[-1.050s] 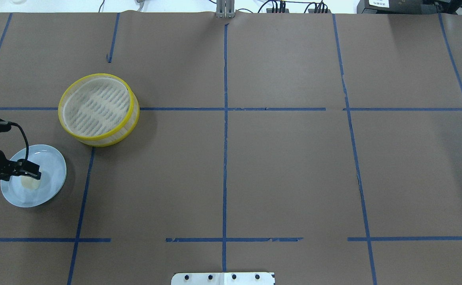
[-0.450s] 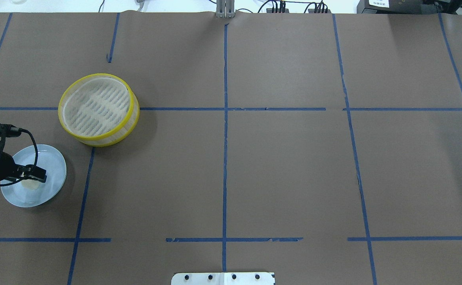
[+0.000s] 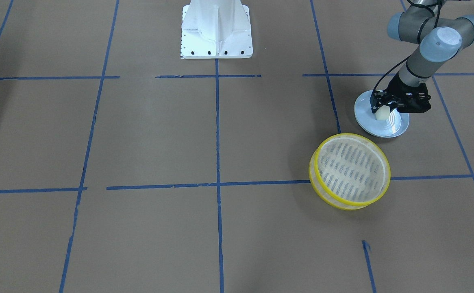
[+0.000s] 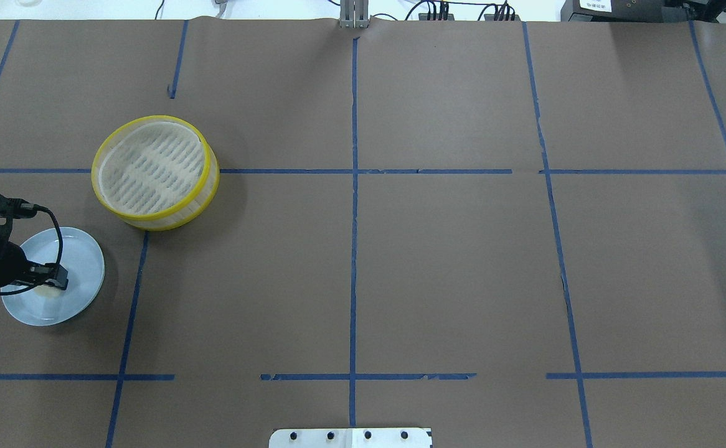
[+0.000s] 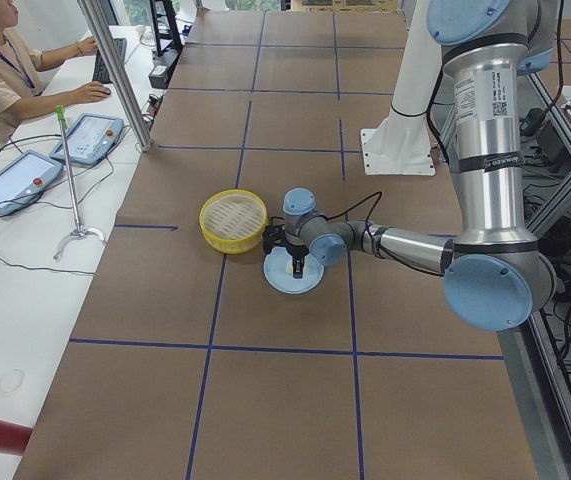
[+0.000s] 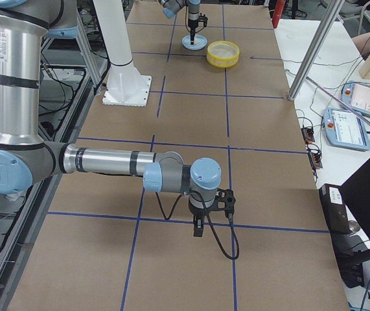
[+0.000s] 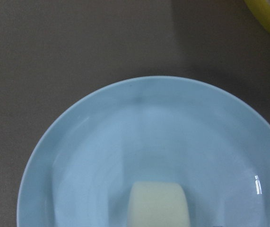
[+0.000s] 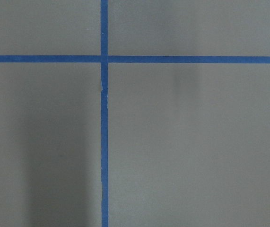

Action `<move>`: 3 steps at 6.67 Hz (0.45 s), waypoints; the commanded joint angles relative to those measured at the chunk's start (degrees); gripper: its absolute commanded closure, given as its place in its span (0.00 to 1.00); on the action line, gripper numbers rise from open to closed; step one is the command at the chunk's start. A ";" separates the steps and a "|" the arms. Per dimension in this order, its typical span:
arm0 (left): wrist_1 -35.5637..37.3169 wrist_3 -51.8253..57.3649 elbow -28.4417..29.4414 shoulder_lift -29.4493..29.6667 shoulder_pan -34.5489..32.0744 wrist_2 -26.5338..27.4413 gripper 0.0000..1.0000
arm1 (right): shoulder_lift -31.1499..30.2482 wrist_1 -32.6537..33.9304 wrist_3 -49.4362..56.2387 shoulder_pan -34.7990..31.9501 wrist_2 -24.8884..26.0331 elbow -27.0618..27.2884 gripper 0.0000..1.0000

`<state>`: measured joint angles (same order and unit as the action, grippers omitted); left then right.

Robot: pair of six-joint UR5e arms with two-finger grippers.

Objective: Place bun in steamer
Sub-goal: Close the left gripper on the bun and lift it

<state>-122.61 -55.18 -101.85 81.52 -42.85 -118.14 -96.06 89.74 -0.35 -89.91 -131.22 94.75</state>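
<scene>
My left gripper grabs the bun (image 3: 382, 114) by its rounded sides next, to place it in the steamer (image 3: 350, 168).
The bun (image 3: 382, 114) is a small cream-white lump on the pale blue plate (image 3: 395, 124). My left gripper (image 3: 383, 110) is down over the plate, open, with its fingers on either side of the bun. In the overhead view the left gripper (image 4: 55, 283) hides most of the bun. The left wrist view shows the bun (image 7: 158, 205) at the bottom edge, resting on the plate (image 7: 125, 132). The steamer (image 4: 94, 174), with yellow rims and a slotted beige floor, stands empty just beyond the plate. My right gripper (image 6: 199, 228) hangs over bare table far away; I cannot tell whether it is open or shut.
The brown paper table cover carries blue tape lines (image 4: 353, 186). The robot's white base plate (image 3: 216, 49) sits at the near middle edge. An operator (image 5: 5, 70) sits with tablets beyond the far side.
My left gripper has moved down and slightly towards the robot over the plate, and now sits around the bun. The steamer and plate have not moved.
</scene>
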 commanded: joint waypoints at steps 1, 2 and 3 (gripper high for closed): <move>0.01 -0.10 -0.80 -0.05 -0.30 0.01 0.90 | 0.00 0.00 0.00 0.00 0.00 0.00 0.00; 0.09 -0.10 -2.55 0.04 -0.74 -0.07 0.90 | 0.00 0.00 0.00 0.00 0.00 0.00 0.00; 0.88 -0.02 -6.74 0.22 -2.92 -0.60 0.88 | 0.00 0.00 0.00 0.00 0.00 0.00 0.00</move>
<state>-122.33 -55.26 -104.96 81.59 -44.03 -118.32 -96.06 89.74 -0.35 -89.91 -131.22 94.75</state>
